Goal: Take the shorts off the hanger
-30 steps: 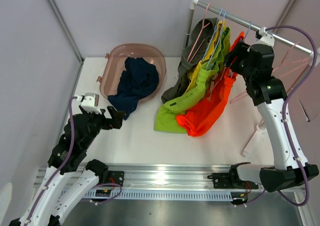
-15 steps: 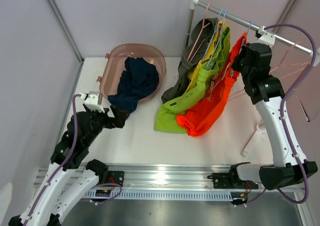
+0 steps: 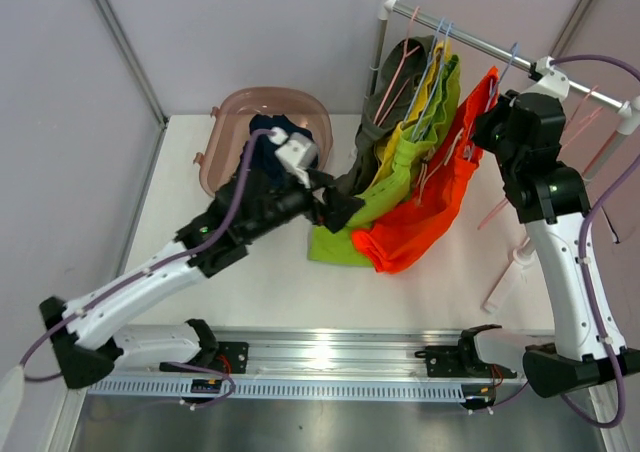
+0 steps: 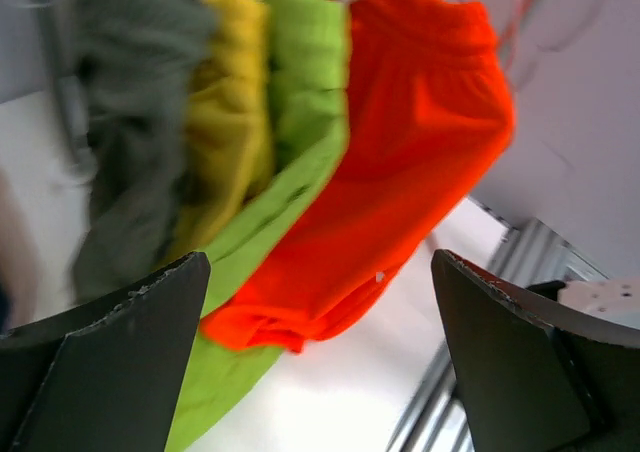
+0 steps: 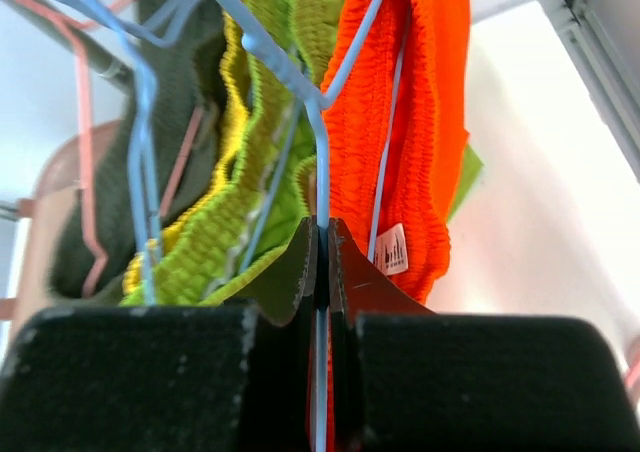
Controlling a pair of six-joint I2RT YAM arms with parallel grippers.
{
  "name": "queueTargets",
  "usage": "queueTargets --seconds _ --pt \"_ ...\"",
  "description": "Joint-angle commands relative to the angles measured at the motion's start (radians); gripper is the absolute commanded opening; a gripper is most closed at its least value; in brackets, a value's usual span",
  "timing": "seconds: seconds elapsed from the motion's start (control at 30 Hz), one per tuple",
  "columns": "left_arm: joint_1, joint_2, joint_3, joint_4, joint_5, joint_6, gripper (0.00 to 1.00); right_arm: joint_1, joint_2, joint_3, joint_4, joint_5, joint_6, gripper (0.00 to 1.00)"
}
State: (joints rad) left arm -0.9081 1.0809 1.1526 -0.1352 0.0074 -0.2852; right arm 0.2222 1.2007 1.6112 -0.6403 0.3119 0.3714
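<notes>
The left gripper takes hold of the orange shorts' near side edge (image 3: 464, 177) (image 4: 481, 124) below the waistband next, to pull the waistband off the hanger.
Four pairs of shorts hang on hangers from the rail (image 3: 470, 34): olive-grey (image 3: 375, 132), yellow (image 3: 428, 87), lime green (image 3: 400, 167) and orange shorts (image 3: 430, 202), their lower ends lying on the table. In the right wrist view my right gripper (image 5: 322, 237) is shut on the blue hanger (image 5: 318, 122) wire that carries the orange shorts (image 5: 420, 122). My left gripper (image 3: 335, 207) is open, high over the table by the hems. It faces the orange shorts (image 4: 400, 142) and lime green shorts (image 4: 300, 122) with nothing between its jaws (image 4: 320, 267). Navy shorts (image 3: 280, 127) lie in the basin.
A pink plastic basin (image 3: 230, 107) stands at the back left, partly under my left arm. Empty pink hangers (image 3: 590, 122) hang at the rail's right end. The rack's foot (image 3: 510, 272) rests on the table left of my right arm. A metal rail (image 3: 330, 357) runs along the front.
My left arm has swung from the table's left side across to the shorts' hems. My right gripper has shut on the blue hanger and shifted slightly right and up with it.
</notes>
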Motion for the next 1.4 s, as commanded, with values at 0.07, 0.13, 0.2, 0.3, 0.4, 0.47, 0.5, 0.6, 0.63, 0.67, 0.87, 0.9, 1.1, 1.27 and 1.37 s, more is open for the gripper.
queueTargets --seconds 0.07,0.13,0.2,0.3,0.4,0.47,0.5,0.6,0.63,0.67,0.87,0.9,1.1,1.27,1.37 --pt "-0.126 0.158 0.084 0.242 0.057 0.018 0.99 0.017 -0.079 0.122 0.019 -0.063 0.063 0.0" --pt "-0.152 0.212 0.122 0.269 0.103 0.021 0.99 0.022 -0.09 0.125 0.019 -0.097 0.076 0.0" --pt "-0.195 0.285 0.156 0.293 0.126 0.035 0.99 0.034 -0.108 0.128 0.018 -0.1 0.089 0.0" --pt "-0.245 0.347 0.183 0.328 0.16 0.052 0.99 0.042 -0.116 0.124 0.016 -0.094 0.089 0.0" --pt "-0.271 0.389 0.219 0.345 0.163 0.061 0.99 0.042 -0.122 0.121 0.005 -0.112 0.096 0.0" --pt "-0.275 0.433 0.254 0.344 0.174 0.063 0.99 0.042 -0.138 0.099 0.013 -0.122 0.104 0.0" --pt "-0.275 0.459 0.26 0.342 0.178 0.06 0.99 0.042 -0.144 0.087 0.024 -0.126 0.11 0.0" --pt "-0.281 0.482 0.28 0.348 0.192 0.054 0.99 0.043 -0.159 0.053 0.028 -0.125 0.113 0.0" --pt "-0.282 0.491 0.28 0.356 0.187 0.055 0.99 0.043 -0.159 0.05 0.021 -0.125 0.113 0.0" --pt "-0.285 0.499 0.282 0.356 0.181 0.055 0.99 0.043 -0.161 0.05 0.018 -0.125 0.112 0.0" --pt "-0.285 0.57 0.317 0.345 0.137 0.058 0.62 0.043 -0.179 0.076 -0.001 -0.117 0.112 0.0" --pt "-0.285 0.579 0.315 0.351 0.134 0.057 0.53 0.043 -0.181 0.084 -0.013 -0.114 0.11 0.0" --pt "-0.287 0.571 0.325 0.327 0.082 0.012 0.0 0.042 -0.181 0.108 -0.032 -0.099 0.1 0.0" --pt "-0.371 0.406 0.175 0.292 -0.012 0.012 0.0 0.043 -0.171 0.098 -0.029 -0.076 0.086 0.0" --pt "-0.475 0.269 0.032 0.289 -0.139 0.03 0.0 0.04 -0.156 0.101 -0.021 -0.06 0.075 0.0"
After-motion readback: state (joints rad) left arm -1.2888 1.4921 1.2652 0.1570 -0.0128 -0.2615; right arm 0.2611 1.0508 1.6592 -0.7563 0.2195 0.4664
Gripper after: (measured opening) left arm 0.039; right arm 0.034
